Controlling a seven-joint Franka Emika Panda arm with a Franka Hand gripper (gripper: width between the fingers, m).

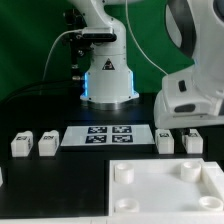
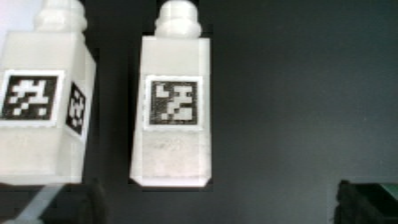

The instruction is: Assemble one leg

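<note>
I need to lower my gripper before it closes on the rightmost leg [image 2: 173,130]. Its fingers are still above the leg in the wrist view.
In the wrist view two white legs with black-and-white tags lie side by side on the black table, one leg [image 2: 178,110] in the middle and the other [image 2: 45,100] at the edge. My gripper [image 2: 214,205] is open and empty just above them, with dark fingertips [image 2: 370,200] showing at the corners. In the exterior view the gripper [image 1: 182,122] hangs over the right pair of legs [image 1: 165,140] [image 1: 193,143]. Two more legs [image 1: 22,143] [image 1: 47,143] lie at the exterior view's left.
The marker board [image 1: 108,135] lies in the middle of the table. The large white square panel [image 1: 165,195] with round corner sockets lies in front. The robot base [image 1: 108,80] stands behind the board.
</note>
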